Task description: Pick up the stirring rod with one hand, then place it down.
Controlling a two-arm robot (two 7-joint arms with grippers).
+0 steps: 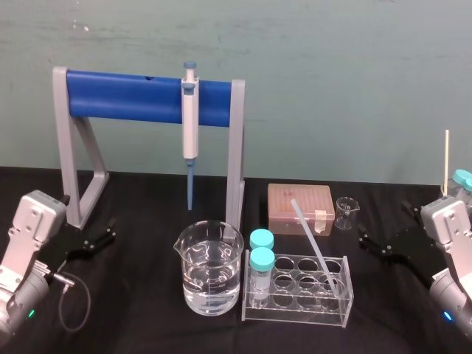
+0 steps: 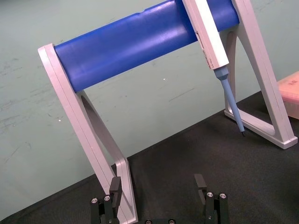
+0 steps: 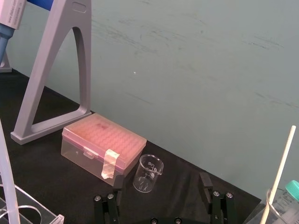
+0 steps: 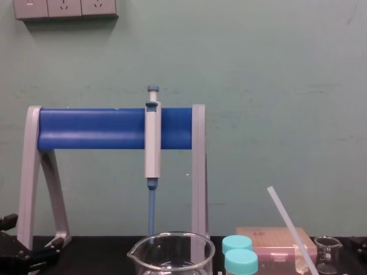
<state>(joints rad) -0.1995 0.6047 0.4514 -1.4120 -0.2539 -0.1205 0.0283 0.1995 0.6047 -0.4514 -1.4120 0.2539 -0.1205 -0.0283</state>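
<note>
The clear rack closes around the rod's lower end. My right gripper will next grab the stirring rod by its upper part standing free.
The stirring rod is a long translucent-white rod. It leans in the clear tube rack, with its top tilted back toward the pink box; it also shows in the chest view. My right gripper hovers low over the black table to the right of the rack, apart from the rod. Its fingers stand open with nothing between them, and the small glass beaker sits just ahead of them. My left gripper is open and empty at the far left, by the foot of the stand.
A grey and blue stand holds a blue-tipped pipette at the back. A large beaker of water and two teal-capped tubes stand beside the rod. The pink tip box lies behind. A thin cream stick stands in a container at the right edge.
</note>
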